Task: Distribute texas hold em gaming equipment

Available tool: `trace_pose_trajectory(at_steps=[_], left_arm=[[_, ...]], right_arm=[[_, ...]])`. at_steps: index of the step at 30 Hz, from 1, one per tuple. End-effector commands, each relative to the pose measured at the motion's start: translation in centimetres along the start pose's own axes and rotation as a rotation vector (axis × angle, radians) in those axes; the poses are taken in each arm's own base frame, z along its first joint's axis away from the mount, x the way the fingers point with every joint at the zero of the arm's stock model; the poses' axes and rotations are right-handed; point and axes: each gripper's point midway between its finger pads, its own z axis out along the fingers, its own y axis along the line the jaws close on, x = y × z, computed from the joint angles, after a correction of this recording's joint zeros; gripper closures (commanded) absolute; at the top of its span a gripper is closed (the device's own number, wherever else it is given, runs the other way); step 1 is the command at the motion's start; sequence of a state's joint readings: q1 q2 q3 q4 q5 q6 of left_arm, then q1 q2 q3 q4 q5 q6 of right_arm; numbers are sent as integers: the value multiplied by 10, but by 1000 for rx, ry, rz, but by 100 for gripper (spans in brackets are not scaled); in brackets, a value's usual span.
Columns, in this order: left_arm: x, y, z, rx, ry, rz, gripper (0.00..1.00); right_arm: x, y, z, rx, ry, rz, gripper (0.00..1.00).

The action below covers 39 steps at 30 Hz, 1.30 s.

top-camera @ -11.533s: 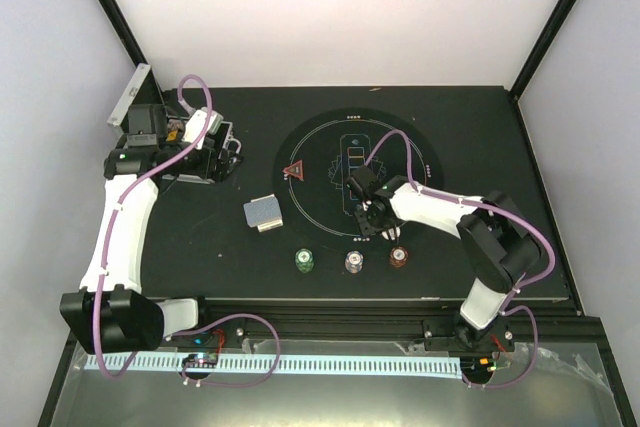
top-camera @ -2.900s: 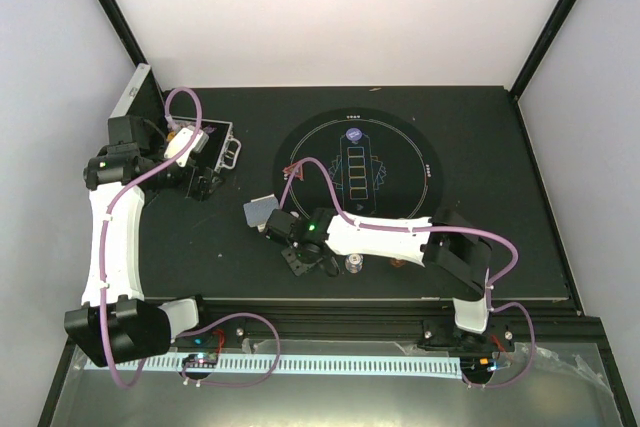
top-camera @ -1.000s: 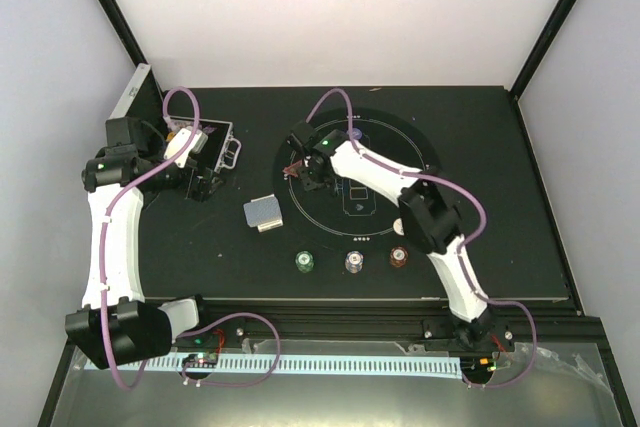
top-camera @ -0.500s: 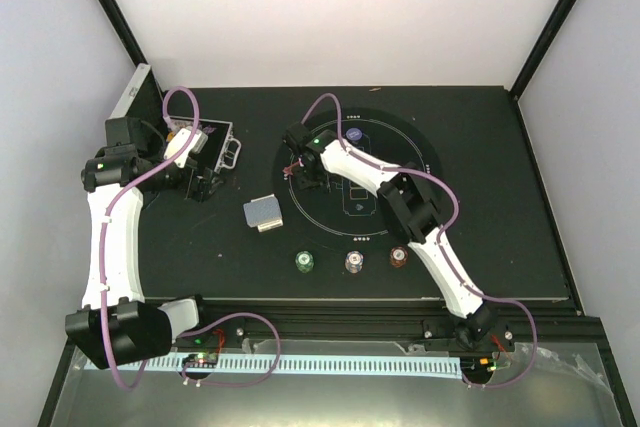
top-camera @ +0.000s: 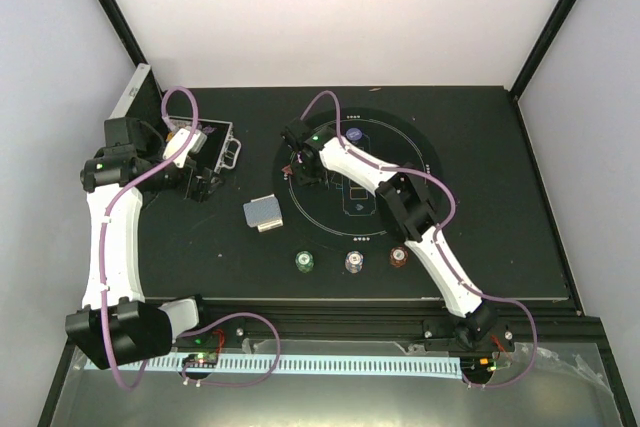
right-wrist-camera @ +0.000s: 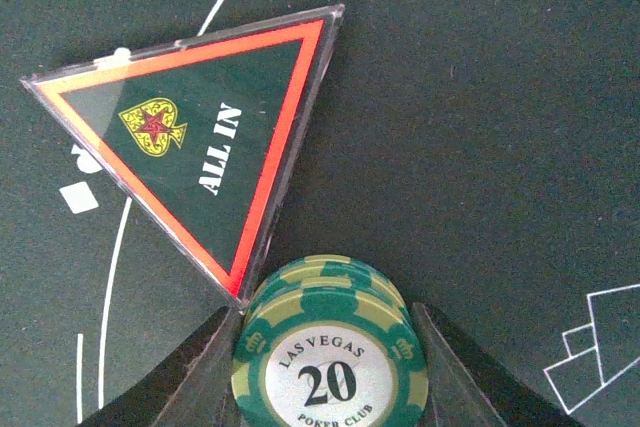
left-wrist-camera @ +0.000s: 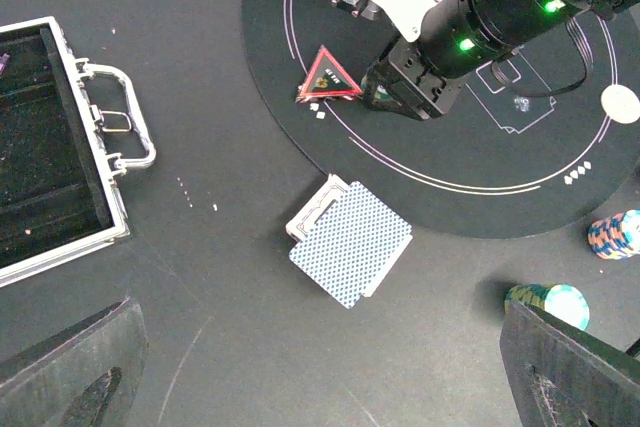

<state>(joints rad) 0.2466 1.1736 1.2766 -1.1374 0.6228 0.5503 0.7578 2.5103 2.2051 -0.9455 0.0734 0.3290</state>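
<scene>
The mat below the green poker chips is flat, and the chips would end up on the mat beside the corner of the red triangle marker, so my right gripper needs to open now.
My right gripper [right-wrist-camera: 325,342] is shut on a short stack of green poker chips [right-wrist-camera: 330,362], close against a corner of the red triangle marker [right-wrist-camera: 195,142] at the left of the round mat [top-camera: 400,162]. From above, this gripper [top-camera: 303,163] hides the marker. The deck of grey-blue-backed cards [top-camera: 263,213] lies left of the mat. Green [top-camera: 304,261], white [top-camera: 354,262] and brown-red [top-camera: 398,258] chip stacks stand in a row at the front. A white and blue disc [top-camera: 354,133] lies at the mat's far side. My left gripper [top-camera: 200,185] is open and empty, hovering beside the case.
The open silver case [left-wrist-camera: 50,147] lies at the left with its handle toward the mat. The left wrist view shows the deck [left-wrist-camera: 350,240], the triangle [left-wrist-camera: 328,75], a white disc [left-wrist-camera: 620,102] on the mat and two chip stacks [left-wrist-camera: 555,302] at the right.
My right arm has swung from the green chip stack at the front up to the triangle marker at the mat's left, carrying green chips. The left arm has stayed still.
</scene>
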Motion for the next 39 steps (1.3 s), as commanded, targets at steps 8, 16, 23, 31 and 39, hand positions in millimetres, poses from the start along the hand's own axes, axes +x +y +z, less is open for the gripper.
trace_pose_trajectory(at_steps=[8,16,23,31,39], left_arm=[[-9,-6,-13,3,-28,24,1],[-11,-12,-19,17,-32,38,1],[-14,-16,-22,36,-53,31,1],[-15,-19,-22,51,-67,24,1],[-15,-20,-25,45,-68,26,1]], right_arm=[[7,6,0,12,19,-8,40],[-13,4,-67,11,-79,-14,16],[47,43,-135,-11,-131,-72,12],[151,108,-145,-114,-57,-180,5],[187,116,-116,-102,26,-209,15]])
